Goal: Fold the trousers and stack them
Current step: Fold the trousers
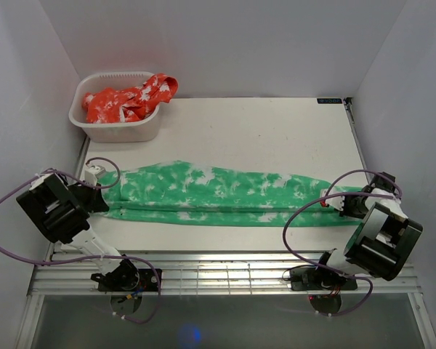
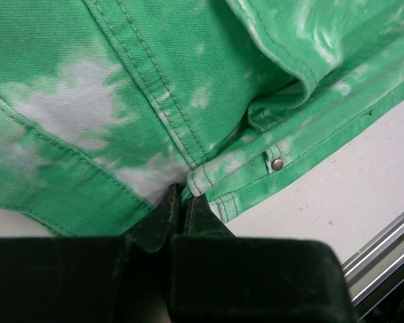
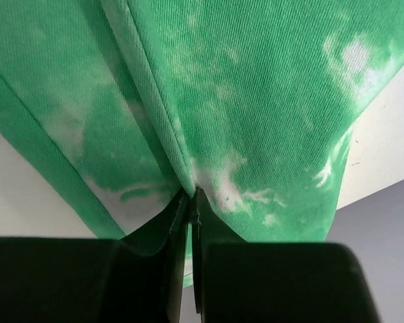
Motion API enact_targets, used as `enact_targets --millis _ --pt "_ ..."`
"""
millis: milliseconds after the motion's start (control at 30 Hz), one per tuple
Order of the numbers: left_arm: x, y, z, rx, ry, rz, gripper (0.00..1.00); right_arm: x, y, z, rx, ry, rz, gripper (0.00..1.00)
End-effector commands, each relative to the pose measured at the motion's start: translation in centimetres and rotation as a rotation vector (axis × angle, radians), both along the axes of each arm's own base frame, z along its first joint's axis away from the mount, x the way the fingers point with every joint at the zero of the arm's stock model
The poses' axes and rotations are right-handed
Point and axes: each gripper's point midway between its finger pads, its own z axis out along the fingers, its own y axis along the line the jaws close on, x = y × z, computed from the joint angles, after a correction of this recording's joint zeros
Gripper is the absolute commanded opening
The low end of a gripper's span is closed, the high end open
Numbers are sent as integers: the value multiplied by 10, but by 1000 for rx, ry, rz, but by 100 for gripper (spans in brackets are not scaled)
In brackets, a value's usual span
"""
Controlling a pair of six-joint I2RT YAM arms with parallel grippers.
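Observation:
The waistband fold between my fingers is lying on the lower layer by the rivet, so my left gripper will let go of the green trousers.
The green trousers (image 1: 218, 195) with white blotches lie stretched out flat across the table, folded lengthwise, waistband at the left and leg ends at the right. My left gripper (image 1: 102, 190) is shut on the waistband end; in the left wrist view its jaws (image 2: 182, 198) pinch a fabric fold near a metal rivet (image 2: 277, 163). My right gripper (image 1: 340, 201) is shut on the leg ends; in the right wrist view its jaws (image 3: 190, 196) pinch the green cloth (image 3: 256, 101) at a seam.
A white basket (image 1: 116, 131) at the back left holds orange and white clothing (image 1: 131, 100). The table (image 1: 276, 138) has white walls on three sides. A metal rail (image 1: 225, 273) runs along the near edge by the arm bases.

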Motion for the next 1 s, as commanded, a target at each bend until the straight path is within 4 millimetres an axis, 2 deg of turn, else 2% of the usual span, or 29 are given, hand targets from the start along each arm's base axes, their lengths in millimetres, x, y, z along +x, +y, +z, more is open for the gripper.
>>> enact_targets --millis 0,33,100,133,200,233,267,300,333,367,433,467,567,600,667,700,767,800,833,867,900,933,967 --pt "14 97 -17 407 -28 -6 3 24 -56 36 -190 -71 -104 8" --pt "21 101 -7 415 -57 -6 3 26 -54 41 -180 -78 -102 8" --pt "24 96 6 387 -73 -5 14 30 -51 52 -159 -92 -99 8" --pt "30 96 20 392 -109 -23 21 29 -51 56 -166 -95 -96 12" --pt "22 90 34 356 -121 -45 39 25 -52 60 -184 -79 -78 28" --pt "19 87 52 340 -174 -76 71 24 -54 68 -196 -93 -80 50" --pt "19 81 60 333 -198 -110 71 23 -54 74 -196 -103 -73 61" --pt "13 80 68 332 -215 -127 78 19 -50 77 -167 -103 -51 71" --pt "8 75 76 329 -230 -158 79 22 -51 93 -176 -138 -43 72" --pt "1 66 92 340 -274 -207 79 23 -49 102 -171 -157 -33 72" --pt "-5 55 108 356 -316 -244 80 20 -41 117 -140 -181 -16 79" --pt "-10 44 123 371 -354 -279 80 23 -42 131 -146 -210 -10 80" --pt "-13 27 144 370 -418 -301 86 26 -39 152 -104 -244 -40 82" --pt "-9 19 154 367 -468 -306 87 28 -36 156 -75 -249 -51 82" --pt "-1 14 162 349 -508 -280 92 27 -32 150 35 -203 -153 82" --pt "6 1 163 282 -491 -231 92 34 -35 163 64 -217 -189 81" --pt "22 -4 162 248 -488 -186 92 40 -36 149 204 -133 -356 77" --pt "30 -16 160 214 -478 -186 92 44 -35 160 251 -114 -408 75" --pt "32 -25 152 147 -424 -119 92 47 -35 146 325 -40 -476 72" --pt "46 -32 150 144 -439 -115 90 49 -34 143 377 -1 -540 70" --pt "51 -37 146 121 -422 -85 90 50 -29 149 462 37 -662 69" --pt "47 -45 129 74 -344 -16 89 53 -27 137 514 92 -725 68" --pt "58 -54 124 87 -351 -26 88 53 -24 134 550 117 -778 67"
